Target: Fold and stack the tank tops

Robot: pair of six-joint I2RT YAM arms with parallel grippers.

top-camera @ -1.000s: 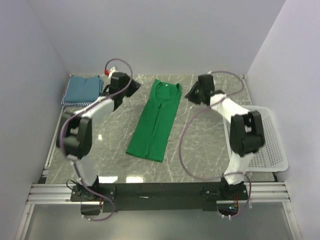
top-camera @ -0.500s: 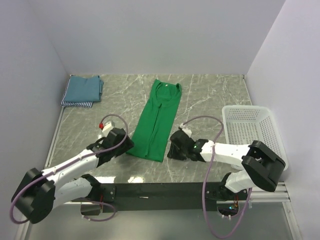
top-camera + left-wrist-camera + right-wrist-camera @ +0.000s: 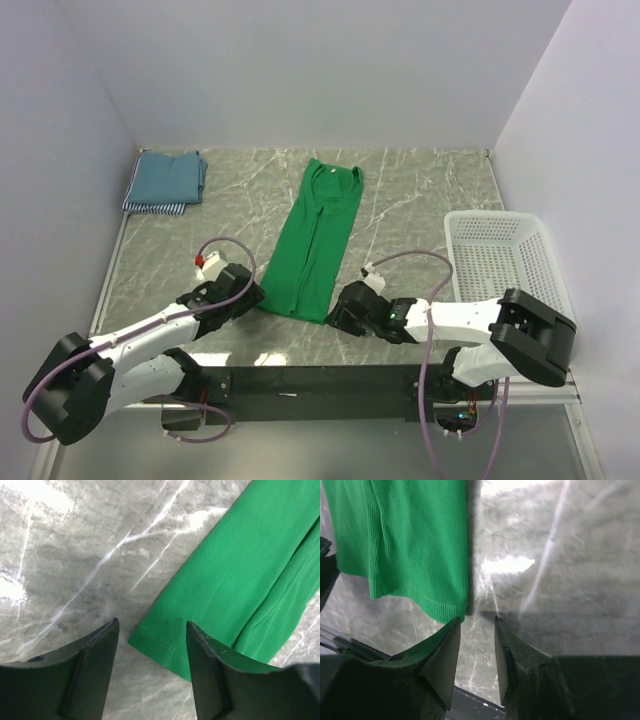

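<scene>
My right gripper grabs the green tank top by its near hem corner [image 3: 324, 319] [image 3: 458, 614] next, to fold the hem evenly toward the neckline.
A bright green tank top [image 3: 312, 240] lies folded lengthwise into a long strip on the marble table, neckline at the far end. My left gripper [image 3: 250, 295] stands open at the near left corner of its hem [image 3: 165, 647], the corner lying between the fingers. My right gripper [image 3: 335, 312] is open at the near right hem corner [image 3: 447, 611], nothing between its fingers. A folded teal-blue tank top [image 3: 167, 177] rests on a striped one [image 3: 152, 208] at the far left corner.
A white mesh basket [image 3: 510, 262] stands at the right edge of the table. Walls close in the left, back and right sides. A black rail [image 3: 320, 382] runs along the near edge behind both grippers.
Both arms swung from the far end of the green top back to its near hem. Both grippers now sit lower and closer to the hem corners than half a second ago.
</scene>
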